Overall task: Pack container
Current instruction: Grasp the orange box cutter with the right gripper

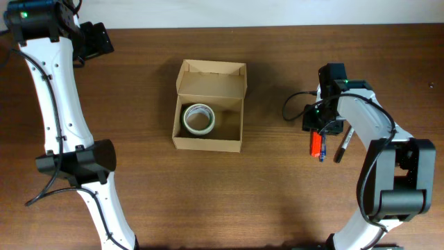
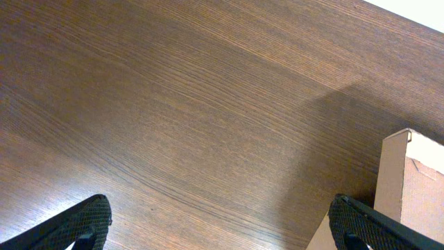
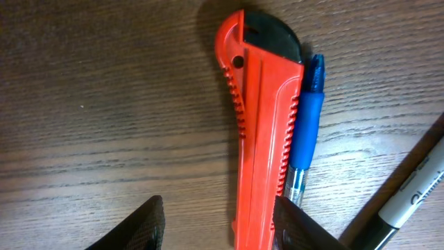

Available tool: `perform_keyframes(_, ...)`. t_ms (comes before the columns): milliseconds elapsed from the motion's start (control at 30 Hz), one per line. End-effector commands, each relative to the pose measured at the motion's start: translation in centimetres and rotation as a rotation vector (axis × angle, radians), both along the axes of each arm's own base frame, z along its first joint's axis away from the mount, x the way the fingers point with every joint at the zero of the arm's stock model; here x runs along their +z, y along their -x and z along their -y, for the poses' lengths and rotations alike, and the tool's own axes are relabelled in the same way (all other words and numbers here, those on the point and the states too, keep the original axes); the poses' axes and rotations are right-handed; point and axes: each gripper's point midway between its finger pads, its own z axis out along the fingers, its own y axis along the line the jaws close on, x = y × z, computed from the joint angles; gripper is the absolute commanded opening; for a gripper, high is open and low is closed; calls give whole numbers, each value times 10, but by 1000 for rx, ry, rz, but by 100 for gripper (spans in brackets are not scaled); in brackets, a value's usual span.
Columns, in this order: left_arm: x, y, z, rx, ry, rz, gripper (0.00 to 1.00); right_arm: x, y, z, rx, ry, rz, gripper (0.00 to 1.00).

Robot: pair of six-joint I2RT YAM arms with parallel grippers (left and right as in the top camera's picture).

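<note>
The red utility knife is still below my fingers, and one finger is over the blue pen (image 1: 322,148) (image 3: 306,125). My right gripper should go lower before it closes on the knife.
The container, a brown cardboard box (image 1: 208,142) with its flap lid open at the back, sits mid-table; one corner shows in the left wrist view (image 2: 411,182). A roll of tape (image 1: 198,119) lies inside it. A red utility knife (image 1: 316,144) lies right of the box, with a blue pen (image 3: 306,125) and a black marker (image 1: 343,146) beside it. My right gripper (image 3: 218,226) is open and low over the table. The knife's (image 3: 258,132) near end lies between the fingers, against the right one. My left gripper (image 2: 222,232) is wide open and empty over bare wood, at the far left (image 1: 103,40).
The wooden table (image 1: 139,194) carries only the box and the three tools. The right arm's black cable (image 1: 295,104) loops over the table between the box and the knife. The left arm's base stands at the front left.
</note>
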Motion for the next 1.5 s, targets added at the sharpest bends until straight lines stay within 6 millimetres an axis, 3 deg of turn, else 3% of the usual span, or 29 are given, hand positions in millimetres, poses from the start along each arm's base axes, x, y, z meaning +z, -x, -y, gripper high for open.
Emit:
perform_keyframes(0,0,1,-2,-5,-11,-5,100,-5,2,7,-20,35,-11,52)
perform_keyframes(1033,0,1,-2,-5,-11,-5,100,-42,3,12,-29,53,-77,52)
perform_keyframes(1100,0,1,-2,-5,-11,-5,100,-42,3,12,-29,52,-77,45)
perform_keyframes(1233,0,1,-2,-5,-11,-5,100,-42,3,12,-29,52,-78,6)
perform_keyframes(1467,0,1,-2,-5,-11,-5,100,-34,0,12,-43,48,-73,4)
